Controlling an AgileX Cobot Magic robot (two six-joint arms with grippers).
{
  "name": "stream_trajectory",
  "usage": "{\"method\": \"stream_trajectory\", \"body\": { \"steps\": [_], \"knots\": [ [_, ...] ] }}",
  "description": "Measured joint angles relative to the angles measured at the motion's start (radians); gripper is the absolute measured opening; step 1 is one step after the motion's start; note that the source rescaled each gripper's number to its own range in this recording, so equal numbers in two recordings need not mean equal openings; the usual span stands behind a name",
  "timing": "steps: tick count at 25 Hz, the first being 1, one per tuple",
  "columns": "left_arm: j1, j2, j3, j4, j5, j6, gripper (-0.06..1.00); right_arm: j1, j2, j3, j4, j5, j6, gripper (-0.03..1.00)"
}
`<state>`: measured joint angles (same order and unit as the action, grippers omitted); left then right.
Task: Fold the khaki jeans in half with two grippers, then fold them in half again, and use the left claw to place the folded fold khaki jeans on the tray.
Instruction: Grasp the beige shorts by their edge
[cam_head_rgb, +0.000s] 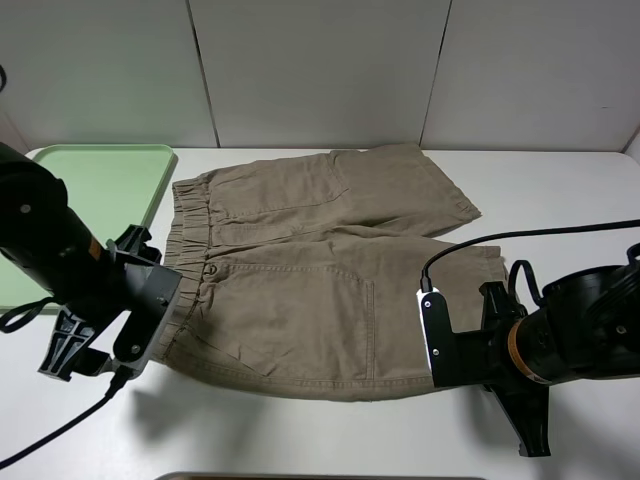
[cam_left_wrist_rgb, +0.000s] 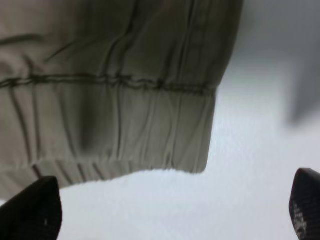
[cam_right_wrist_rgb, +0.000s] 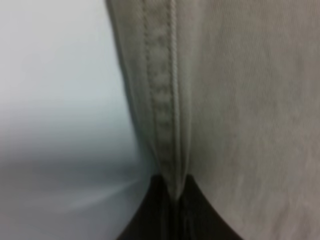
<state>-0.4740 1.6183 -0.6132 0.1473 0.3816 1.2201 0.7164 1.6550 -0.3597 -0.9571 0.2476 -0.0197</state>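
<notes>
Empty table shows between my left gripper's fingers and the jeans' near waistband corner (cam_left_wrist_rgb: 192, 157), so my fingers would miss it if I closed now. I will first move down about 3 cm to the corner, then close on it.
The khaki jeans (cam_head_rgb: 320, 270) lie spread flat on the white table, waistband toward the left and legs toward the right. My left gripper (cam_head_rgb: 160, 330) stands open at the near waistband corner (cam_left_wrist_rgb: 125, 125), its two black fingertips (cam_left_wrist_rgb: 30, 210) wide apart just short of the cloth, holding nothing. My right gripper (cam_head_rgb: 432, 372) is shut on the near leg's stitched hem (cam_right_wrist_rgb: 160, 100), the dark fingers (cam_right_wrist_rgb: 172, 215) pinching the seam between them. The mint-green tray (cam_head_rgb: 100, 190) lies at the far left, beside the waistband, with nothing on it.
Bare white table (cam_head_rgb: 560, 200) runs to the right of the legs and along the front. Grey wall panels stand behind the table. A dark edge (cam_head_rgb: 300, 477) shows at the very front. The right arm's black cable (cam_head_rgb: 520, 238) loops over the table.
</notes>
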Motion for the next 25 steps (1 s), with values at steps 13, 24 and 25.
{"method": "stream_trajectory", "body": {
  "steps": [13, 24, 25],
  "knots": [
    [0.000, 0.057, 0.003, -0.002, -0.151, -0.068, 0.84, 0.000, 0.000, 0.000, 0.011, -0.020, 0.000, 0.00],
    [-0.012, 0.058, 0.051, -0.006, -0.125, 0.007, 0.84, 0.000, 0.000, 0.000, 0.011, -0.021, 0.000, 0.00],
    [-0.012, 0.058, 0.059, -0.006, -0.144, 0.015, 0.84, 0.000, 0.000, 0.000, 0.011, -0.021, 0.000, 0.00]
  ]
}}
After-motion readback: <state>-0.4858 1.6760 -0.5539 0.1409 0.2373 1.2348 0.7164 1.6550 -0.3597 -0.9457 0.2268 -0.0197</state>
